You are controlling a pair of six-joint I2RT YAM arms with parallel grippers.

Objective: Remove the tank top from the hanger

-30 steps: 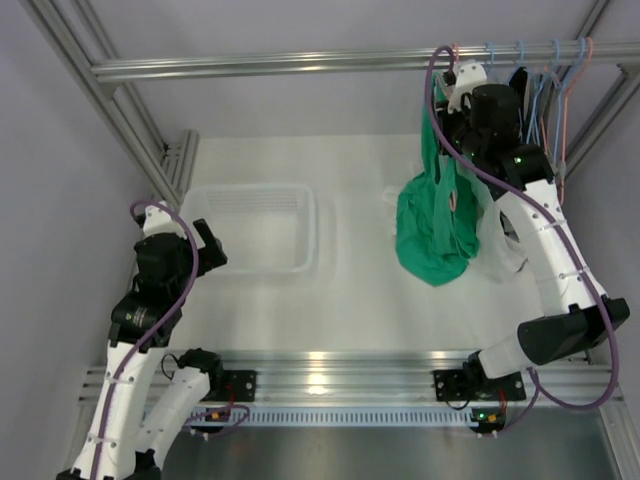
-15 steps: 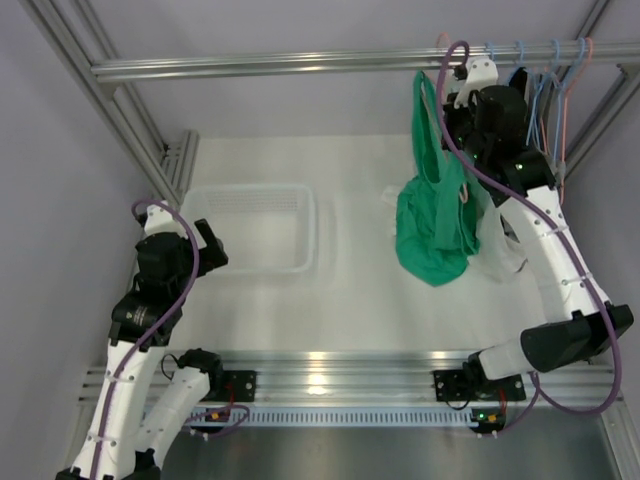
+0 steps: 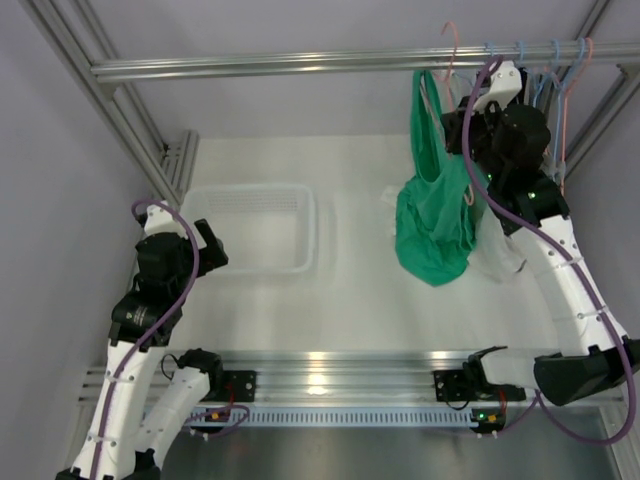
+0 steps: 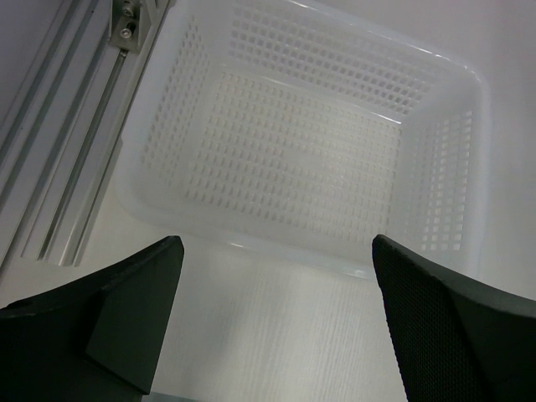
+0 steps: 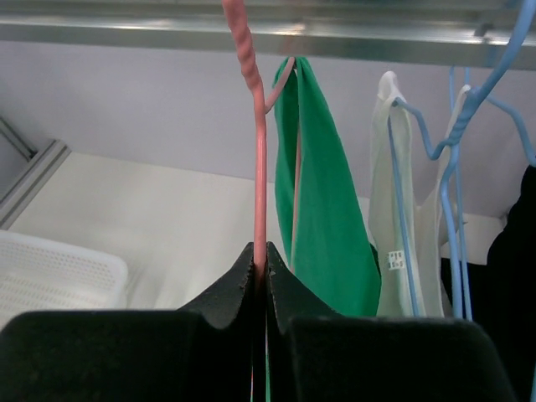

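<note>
I will next grab the tank top's strap (image 3: 421, 96) with my left gripper, where it is looped over the pink hanger's arm, to slip the strap off the hanger.
A green tank top (image 3: 432, 215) hangs from a pink hanger (image 3: 451, 48) near the rail at the back right; one strap (image 5: 322, 201) is looped over the hanger's arm. My right gripper (image 5: 260, 255) is shut on the pink hanger's arm, below its neck, and shows in the top view (image 3: 470, 95) beside the tank top. My left gripper (image 4: 276, 285) is open and empty, low at the left, over the near rim of a white basket (image 4: 159, 134).
The aluminium rail (image 3: 300, 65) crosses the back. Blue and pink hangers (image 3: 545, 70) with a white garment (image 5: 394, 209) and a black garment (image 5: 515, 268) hang right of the tank top. The white basket (image 3: 300, 230) sits on the table left of centre.
My right gripper has risen and moved right with the pink hanger. The tank top's upper part is pulled up taller; its strap now reaches close to the rail. The left arm has not moved.
</note>
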